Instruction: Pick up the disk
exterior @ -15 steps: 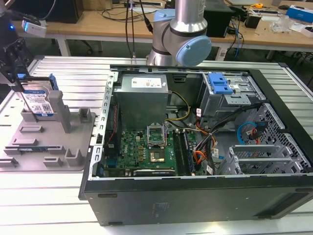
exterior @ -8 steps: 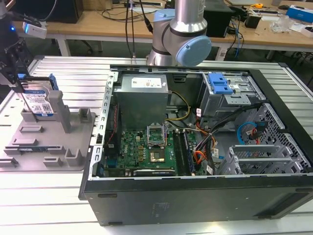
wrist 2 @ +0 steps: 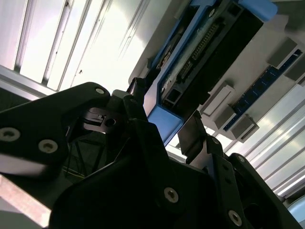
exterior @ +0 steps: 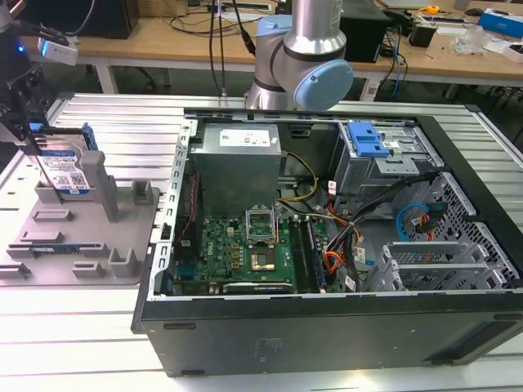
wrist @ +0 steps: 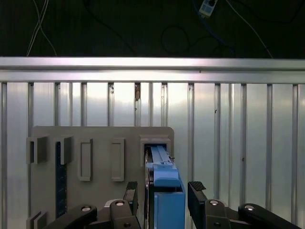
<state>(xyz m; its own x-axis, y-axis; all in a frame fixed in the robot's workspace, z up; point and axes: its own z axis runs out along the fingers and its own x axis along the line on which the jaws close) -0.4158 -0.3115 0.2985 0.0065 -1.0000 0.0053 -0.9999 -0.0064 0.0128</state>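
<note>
My gripper's fingers are on both sides of the disk's blue edge (exterior: pixel 88 136), so it should close on the disk now.
The disk (exterior: pixel 64 170) stands on edge in a slot of the grey fixture (exterior: pixel 82 245) at the exterior view's left. Its white-and-blue label faces the camera and its blue side rail (exterior: pixel 89 139) points up. My gripper (exterior: pixel 29 135) has come down over the disk's top. In the first wrist view the disk's blue edge (wrist: pixel 165 188) lies between my two black fingers (wrist: pixel 131 192), with a narrow gap on each side. In the second wrist view the disk's connector end (wrist 2: pixel 200 52) runs out from between the fingertips (wrist 2: pixel 194 134). The gripper (wrist: pixel 164 191) is open around the disk.
An open computer case (exterior: pixel 327 245) with motherboard, cables and a blue drive-bay bracket (exterior: pixel 365 139) fills the table's middle and right. The arm's base (exterior: pixel 298 57) rises behind it. The fixture's upright posts (exterior: pixel 106 184) stand close beside the disk. The ribbed metal tabletop (wrist: pixel 248 143) surrounds the fixture.
</note>
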